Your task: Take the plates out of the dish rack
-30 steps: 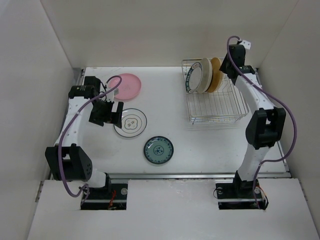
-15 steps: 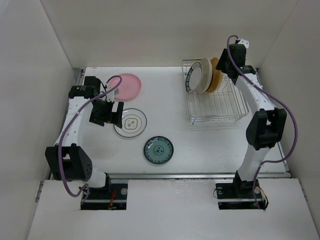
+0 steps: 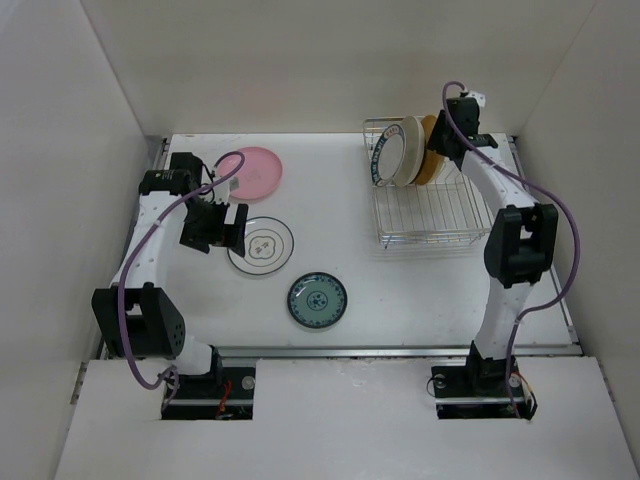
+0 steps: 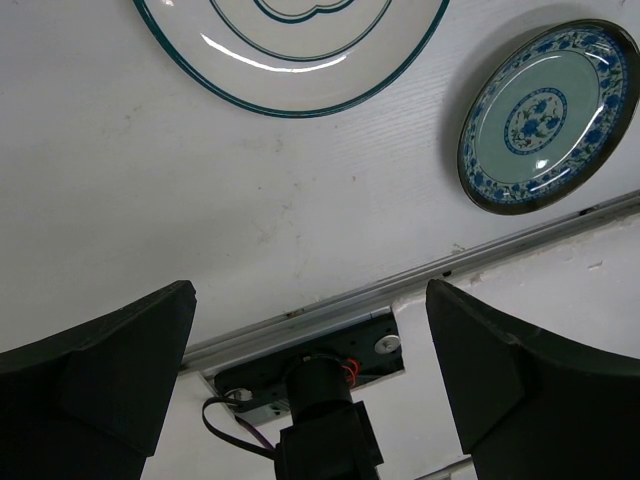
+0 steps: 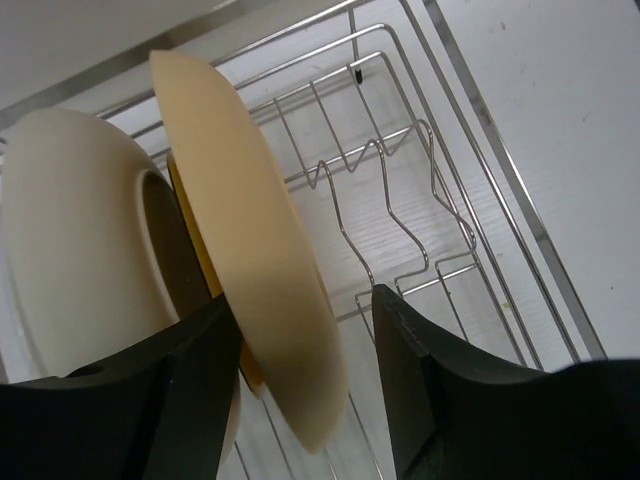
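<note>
My right gripper is open, and one finger is apart from the pale yellow plate's rim. The plate would stay in the dish rack (image 3: 432, 210) if I lifted my gripper now.
The dish rack (image 3: 432, 210) stands at the back right and shows in the right wrist view (image 5: 400, 200). Three plates stand upright in it: a white one with a dark rim (image 3: 385, 158), a cream one (image 3: 410, 150) (image 5: 70, 230) and a pale yellow one (image 3: 431, 150) (image 5: 250, 240). A mustard edge (image 5: 192, 240) shows between the last two. My right gripper (image 3: 449, 135) (image 5: 300, 385) is open and straddles the pale yellow plate's rim. The left finger (image 5: 150, 400) is against the plate and the other stands apart. My left gripper (image 3: 211, 228) (image 4: 310, 370) is open and empty over the table.
Three plates lie flat on the table: a pink one (image 3: 255, 172) at the back left, a white one with a teal rim (image 3: 261, 245) (image 4: 290, 50) beside my left gripper, and a teal-blue patterned one (image 3: 318, 300) (image 4: 545, 115) near the front. White walls close in the table.
My right gripper has moved down over the plates in the rack, so its fingers now straddle the pale yellow plate. The left arm has not moved.
</note>
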Tool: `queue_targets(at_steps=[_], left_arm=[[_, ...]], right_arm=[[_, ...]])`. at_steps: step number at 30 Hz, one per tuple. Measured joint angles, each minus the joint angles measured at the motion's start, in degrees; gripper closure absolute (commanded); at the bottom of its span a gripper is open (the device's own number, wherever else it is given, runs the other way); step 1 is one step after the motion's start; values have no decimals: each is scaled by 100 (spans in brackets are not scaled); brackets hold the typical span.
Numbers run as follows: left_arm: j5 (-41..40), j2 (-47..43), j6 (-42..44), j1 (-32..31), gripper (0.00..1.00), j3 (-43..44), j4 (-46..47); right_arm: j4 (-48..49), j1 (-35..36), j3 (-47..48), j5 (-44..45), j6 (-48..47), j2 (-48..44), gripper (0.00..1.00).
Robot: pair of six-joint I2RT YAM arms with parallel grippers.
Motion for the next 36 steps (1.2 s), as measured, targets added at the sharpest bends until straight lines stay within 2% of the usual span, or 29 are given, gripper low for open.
queue_targets(at_steps=[8,16,21,28,36], left_arm=[[13,59,2,0,0,0,-2],[13,68,0,0,0,0,-2],[13,68,0,0,0,0,-2],[13,68,0,0,0,0,-2],[13,61,0,0,0,0,-9]], right_arm=[[-70,0,55,28,-24,354,54],[-181,-4,76,94,-361,374,86],[-177,28,76,122,-433,374,100],[-238,114,74,415,-431,291,100],[-413,133,63,776,-321,-271,100]])
